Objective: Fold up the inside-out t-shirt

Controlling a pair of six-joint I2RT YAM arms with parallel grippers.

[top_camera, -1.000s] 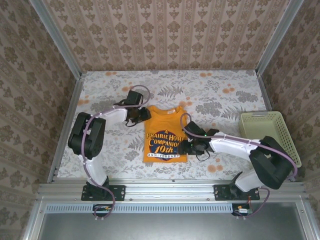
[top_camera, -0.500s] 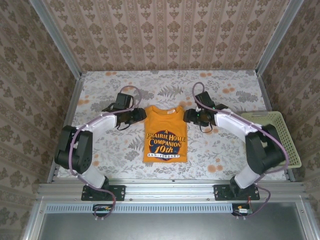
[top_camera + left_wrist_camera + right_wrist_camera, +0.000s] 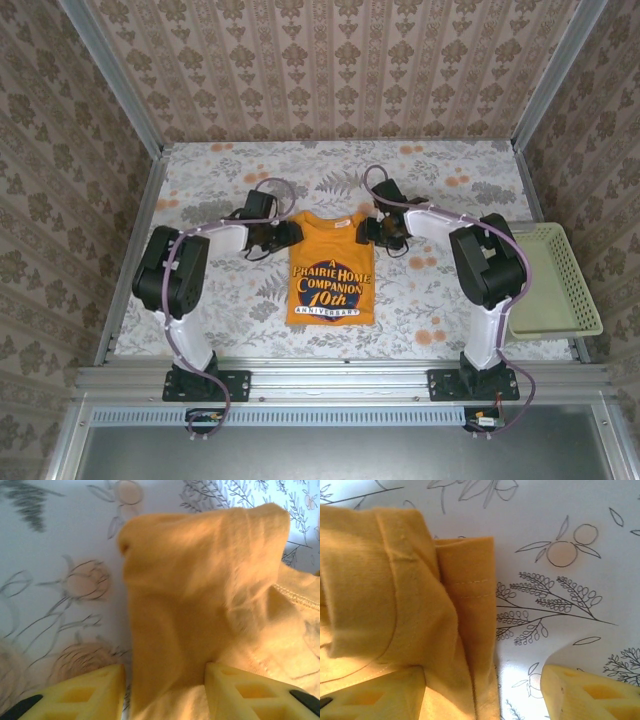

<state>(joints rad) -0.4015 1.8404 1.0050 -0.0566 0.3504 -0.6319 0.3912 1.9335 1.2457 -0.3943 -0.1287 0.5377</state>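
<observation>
My right gripper grabs the t-shirt [image 3: 330, 285] by the folded side edge at the t-shirt's shoulder corner [image 3: 366, 238] opposite my left gripper next, to fold it evenly.
The right-side-out t-shirt [image 3: 330, 285] lies flat mid-table, folded into a narrow upright strip with its dark lettering facing up. My left gripper [image 3: 290, 232] sits at the strip's top left corner. In the left wrist view it [image 3: 165, 675] is open, and a raised fold of the t-shirt [image 3: 200, 580] runs between its yellow fingers [image 3: 80, 695]. My right gripper [image 3: 363, 231] sits at the top right corner. In the right wrist view it [image 3: 482, 672] is open, straddling the hemmed edge of the t-shirt [image 3: 420, 605], with one finger [image 3: 590, 692] over bare table.
A pale cream mesh basket [image 3: 565, 290] stands at the right edge of the table, partly behind my right arm. The floral tablecloth [image 3: 440, 180] spreads around the shirt. Papered walls close in the back and both sides.
My right arm has swung from the shirt's lower right edge up to its top right corner. My left gripper drew slightly left, then returned to the top left corner. The shirt lies unchanged.
</observation>
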